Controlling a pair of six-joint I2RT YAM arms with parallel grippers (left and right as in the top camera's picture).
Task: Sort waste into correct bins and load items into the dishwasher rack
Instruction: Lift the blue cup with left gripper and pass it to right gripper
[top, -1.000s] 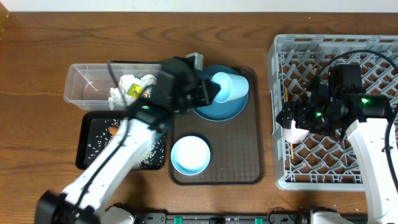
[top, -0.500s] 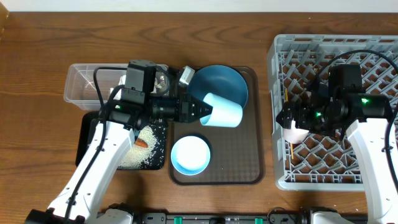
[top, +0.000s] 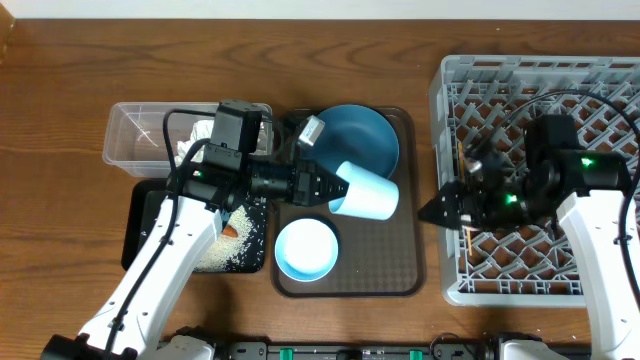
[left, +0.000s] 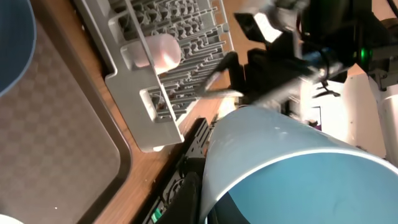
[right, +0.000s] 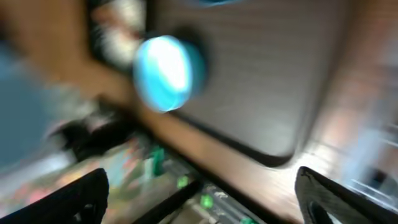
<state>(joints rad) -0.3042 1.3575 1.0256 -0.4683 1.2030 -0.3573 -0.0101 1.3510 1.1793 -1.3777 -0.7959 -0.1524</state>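
Note:
The light blue cup should go opening-first into the rack, so my right gripper needs to grab its closed base end (top: 386, 200), opposite my left gripper's hold on its rim.
My left gripper (top: 325, 186) is shut on the light blue cup (top: 366, 190) and holds it on its side above the brown tray, between the blue plate (top: 357, 138) and the white bowl (top: 306, 248). The cup fills the lower right of the left wrist view (left: 292, 162). My right gripper (top: 440, 212) is open and empty at the left edge of the grey dishwasher rack (top: 545, 70), pointing left. The pinkish cup (left: 163, 51) lies in the rack near its corner. A chopstick (top: 468, 241) lies in the rack. The right wrist view is blurred and shows the bowl (right: 165, 71).
The clear tub (top: 140, 135) holds paper wads (top: 205, 140). The black bin (top: 145, 235) holds rice and a carrot (top: 230, 231). The brown tray (top: 385, 255) carries the plate and bowl. Bare wooden table lies between the tray and the rack.
My left gripper moved the blue cup a little right and toward the front. My right gripper let go of the pinkish cup, opened and swung to point left.

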